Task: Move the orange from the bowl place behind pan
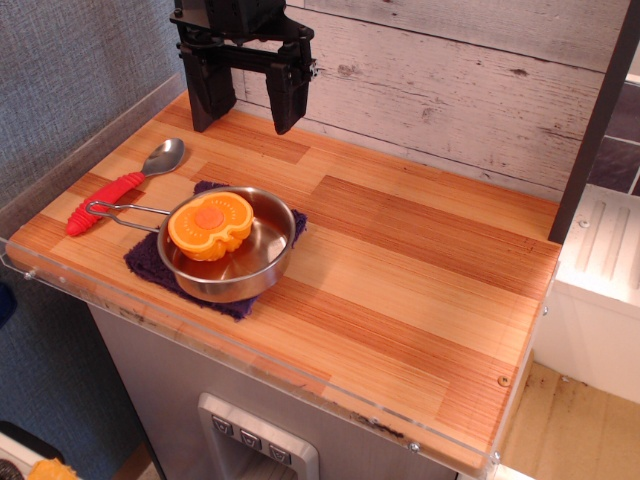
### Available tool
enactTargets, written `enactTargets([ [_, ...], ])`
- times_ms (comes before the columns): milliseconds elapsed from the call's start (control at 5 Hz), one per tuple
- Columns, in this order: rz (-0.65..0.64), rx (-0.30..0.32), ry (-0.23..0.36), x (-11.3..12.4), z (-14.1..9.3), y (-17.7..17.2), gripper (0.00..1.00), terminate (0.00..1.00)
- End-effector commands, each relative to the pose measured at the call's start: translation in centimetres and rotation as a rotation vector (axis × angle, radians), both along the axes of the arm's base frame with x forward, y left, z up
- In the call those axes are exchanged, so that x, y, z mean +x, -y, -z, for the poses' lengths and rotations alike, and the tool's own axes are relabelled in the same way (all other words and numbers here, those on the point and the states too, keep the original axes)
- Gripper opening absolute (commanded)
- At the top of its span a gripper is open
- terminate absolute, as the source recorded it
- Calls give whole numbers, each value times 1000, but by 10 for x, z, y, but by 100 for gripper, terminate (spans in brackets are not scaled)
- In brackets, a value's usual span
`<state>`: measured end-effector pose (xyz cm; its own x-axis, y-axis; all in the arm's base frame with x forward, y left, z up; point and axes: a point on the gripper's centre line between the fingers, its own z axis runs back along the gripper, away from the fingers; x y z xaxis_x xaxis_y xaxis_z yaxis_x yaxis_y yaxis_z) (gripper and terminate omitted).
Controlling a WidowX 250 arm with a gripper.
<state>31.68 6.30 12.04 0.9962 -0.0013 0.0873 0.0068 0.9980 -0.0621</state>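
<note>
My gripper will next move the orange out of the pan [262,268] and place it behind, so it will grab the orange by its rounded edge [238,203].
The orange [210,225], a bright lobed toy half-fruit with a red-orange centre, lies cut face up inside the pan [262,268]. The pan is shiny round steel with a thin wire loop handle [118,210] pointing left. It sits on a dark purple cloth [152,266] at the front left of the wooden counter. My gripper [248,108] is black, hangs above the back left of the counter, well behind the pan, with its two fingers spread open and nothing between them.
A spoon with a red handle [108,200] and metal bowl [165,156] lies left of the pan. A clear low rim [60,283] edges the counter's left and front. A whitewashed plank wall [450,90] stands behind; a dark post [595,120] rises at the right.
</note>
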Motion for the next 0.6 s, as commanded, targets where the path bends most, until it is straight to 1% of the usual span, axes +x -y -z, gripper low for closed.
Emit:
enactTargets([
  [0, 0, 0, 0, 0, 0, 0, 100, 0],
  [200, 5, 36, -6, -16, 13, -5, 100, 0],
  [400, -7, 58, -27, -25, 22, -9, 100, 0],
])
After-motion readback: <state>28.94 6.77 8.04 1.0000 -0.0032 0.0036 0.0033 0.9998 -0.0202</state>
